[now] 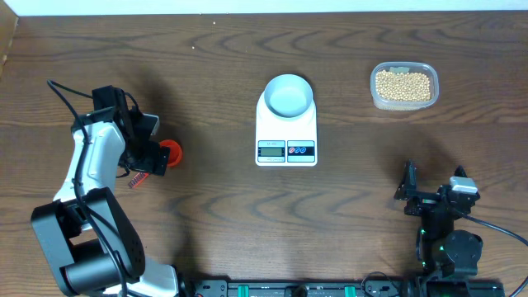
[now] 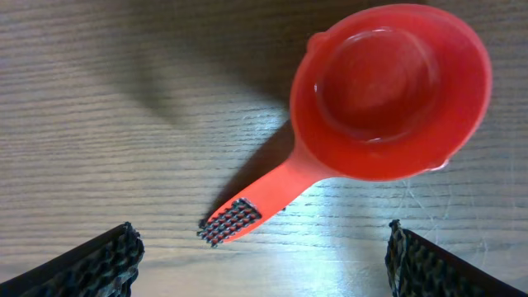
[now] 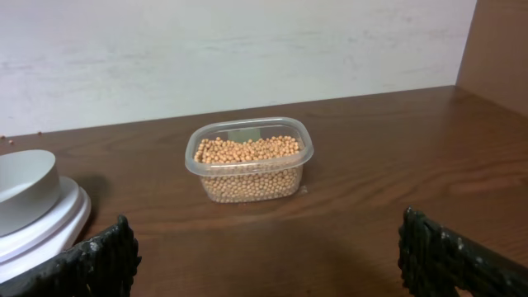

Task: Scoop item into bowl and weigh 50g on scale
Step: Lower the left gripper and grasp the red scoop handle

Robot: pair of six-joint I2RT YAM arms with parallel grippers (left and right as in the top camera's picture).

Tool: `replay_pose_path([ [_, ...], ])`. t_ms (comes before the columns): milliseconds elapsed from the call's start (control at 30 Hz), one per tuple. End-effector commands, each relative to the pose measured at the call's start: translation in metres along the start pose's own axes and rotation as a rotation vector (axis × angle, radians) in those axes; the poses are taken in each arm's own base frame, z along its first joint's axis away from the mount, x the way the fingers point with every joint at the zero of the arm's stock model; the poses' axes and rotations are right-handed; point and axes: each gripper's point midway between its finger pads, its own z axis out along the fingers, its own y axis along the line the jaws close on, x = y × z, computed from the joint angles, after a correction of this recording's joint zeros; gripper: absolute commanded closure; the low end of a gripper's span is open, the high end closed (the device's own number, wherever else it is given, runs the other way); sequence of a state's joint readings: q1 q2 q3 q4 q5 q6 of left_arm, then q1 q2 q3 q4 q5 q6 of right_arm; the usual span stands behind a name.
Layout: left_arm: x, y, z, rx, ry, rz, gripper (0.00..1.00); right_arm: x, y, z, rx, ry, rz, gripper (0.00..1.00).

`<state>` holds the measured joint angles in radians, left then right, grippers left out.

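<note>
The end of the handle should stay free to hand over, so my left gripper needs to grab the red scoop (image 2: 388, 91) next where the handle meets its cup (image 2: 304, 162).
The pale blue-white bowl (image 1: 289, 95) stands empty on the white scale (image 1: 286, 132) at the table's middle; both show at the left edge of the right wrist view, the bowl (image 3: 25, 186) on the scale (image 3: 45, 231). The tan beans (image 1: 403, 84) fill a clear plastic tub (image 3: 250, 161) at the back right. A red scoop (image 2: 388, 91) lies on the table at the left, empty, its handle (image 2: 247, 210) pointing toward my left gripper (image 2: 264, 264), which is open just above it. In the overhead view the scoop (image 1: 169, 153) lies beside that gripper (image 1: 140, 165). My right gripper (image 3: 268, 256) is open and empty, held up above the table at the front right (image 1: 412, 194).
The wooden table (image 1: 214, 206) ends at a white wall (image 3: 247, 49) behind the tub. A brown side panel (image 3: 499, 49) rises at the far right.
</note>
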<state>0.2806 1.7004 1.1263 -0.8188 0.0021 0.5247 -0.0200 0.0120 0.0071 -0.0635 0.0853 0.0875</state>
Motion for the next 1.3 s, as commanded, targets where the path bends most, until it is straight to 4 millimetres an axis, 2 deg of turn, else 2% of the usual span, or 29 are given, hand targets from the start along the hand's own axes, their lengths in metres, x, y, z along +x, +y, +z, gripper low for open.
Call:
replay_pose_path([
  [0, 0.002, -0.008, 0.011, 0.053, 0.019, 0.014, 0.04, 0.0, 0.002, 0.0, -0.007, -0.001, 0.008, 0.01],
  [233, 0.006, -0.011, 0.029, 0.076, 0.069, 0.016, 0.08, 0.0, 0.002, 0.0, -0.007, -0.001, 0.008, 0.01],
  [367, 0.005, -0.004, 0.031, 0.04, 0.071, 0.016, 0.1, 0.0, 0.002, 0.0, -0.007, -0.001, 0.008, 0.01],
  [567, 0.002, 0.0, 0.034, 0.019, 0.066, 0.016, 0.22, 0.0, 0.002, 0.0, -0.007, -0.001, 0.008, 0.01],
  [700, 0.003, -0.004, 0.041, 0.033, 0.079, 0.008, 0.27, 0.0, 0.002, 0.0, -0.007, -0.001, 0.008, 0.01],
  [800, 0.003, -0.007, 0.047, 0.039, 0.091, 0.016, 0.37, 0.0, 0.002, 0.0, -0.007, -0.001, 0.008, 0.01],
  [900, 0.002, -0.009, 0.052, 0.042, 0.098, 0.019, 0.41, 0.0, 0.002, 0.0, -0.007, -0.001, 0.008, 0.01],
  [1000, 0.0, -0.009, 0.055, 0.041, 0.097, 0.011, 0.51, 0.0, 0.002, 0.0, -0.007, -0.001, 0.008, 0.01],
  [1267, -0.008, -0.005, 0.056, 0.023, 0.061, -0.017, 0.6, 0.0, 0.002, 0.0, -0.007, -0.001, 0.008, 0.01],
])
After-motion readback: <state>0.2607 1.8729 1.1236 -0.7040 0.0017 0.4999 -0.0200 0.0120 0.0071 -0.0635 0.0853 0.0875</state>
